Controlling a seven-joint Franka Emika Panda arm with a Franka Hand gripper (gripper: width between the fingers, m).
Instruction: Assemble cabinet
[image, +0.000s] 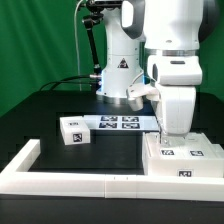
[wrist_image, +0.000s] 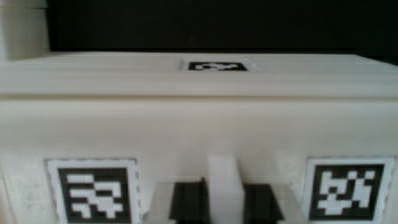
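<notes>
My gripper opens next, since the white door whose handle is between its fingers already sits in place on the cabinet (image: 186, 157).
The cabinet (image: 186, 157) is a white box with black-and-white tags and stands at the exterior view's right, against the low white wall. My gripper (image: 168, 140) is down at its top face. In the wrist view the cabinet (wrist_image: 196, 110) fills most of the picture, with one tag on its side and two on the top face. My gripper (wrist_image: 222, 202) shows two dark fingers (wrist_image: 185, 203) close together with the thin white upright handle of a cabinet door pinched between them. A small white tagged block (image: 72, 131) lies loose at the exterior view's left.
The marker board (image: 116, 123) lies flat behind the block, in front of the arm's base. A long low white wall (image: 70, 174) runs along the front and turns back at the left. Cables run behind the base at the left.
</notes>
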